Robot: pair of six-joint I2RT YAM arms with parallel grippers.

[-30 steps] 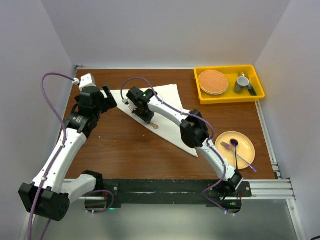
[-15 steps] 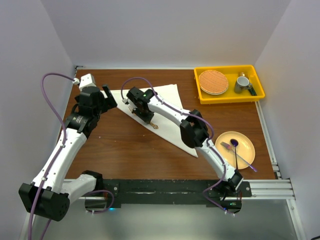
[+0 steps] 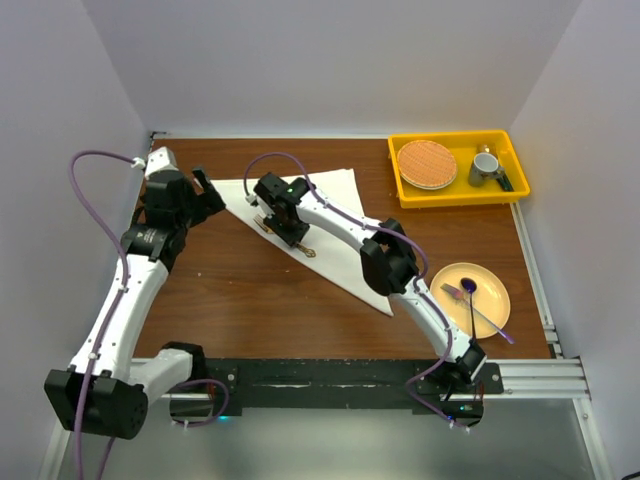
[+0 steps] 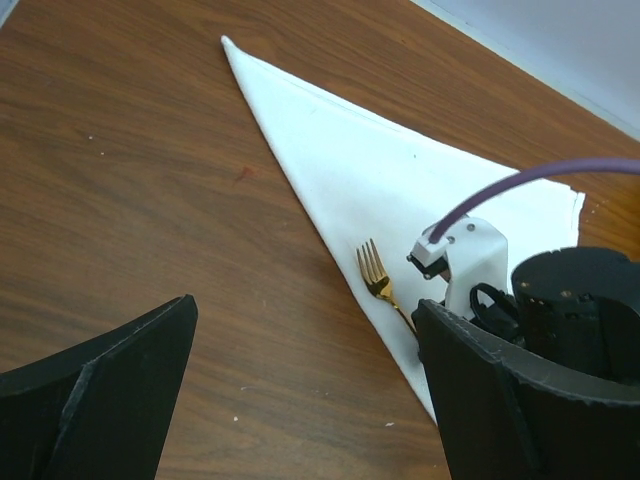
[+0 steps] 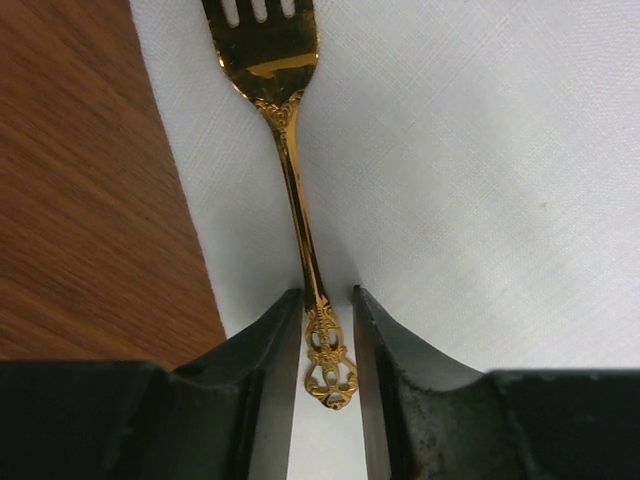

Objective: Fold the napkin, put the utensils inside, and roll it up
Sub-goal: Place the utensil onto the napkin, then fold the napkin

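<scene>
Next, my left gripper picks up the napkin (image 3: 335, 200) by its pointed tip beyond the fork's teeth to fold that tip over the fork.
The off-white napkin (image 3: 335, 200) lies folded into a long triangle across the table's middle; it also shows in the left wrist view (image 4: 400, 190) and the right wrist view (image 5: 450, 150). The gold fork (image 3: 309, 250) lies flat on it along the folded edge, tines toward the far left (image 4: 375, 275). My right gripper (image 3: 290, 232) stands over the fork's handle (image 5: 290, 170). Its jaws (image 5: 328, 292) straddle the ornate end, slightly apart, with slim gaps at the sides. My left gripper (image 3: 212, 195) is wide open and empty over bare wood (image 4: 305, 305), left of the napkin's tip.
A yellow bin (image 3: 455, 195) at the back right holds a round woven mat (image 3: 427, 164) and a metal cup (image 3: 486, 166). A yellow plate (image 3: 497, 285) at the front right carries a silver-handled utensil with a purple end (image 3: 482, 313).
My left arm has shifted only slightly to the left, and stays beside the napkin's tip. My right gripper has shifted slightly, and the fork's tines now show beside it while the fork stays in place.
</scene>
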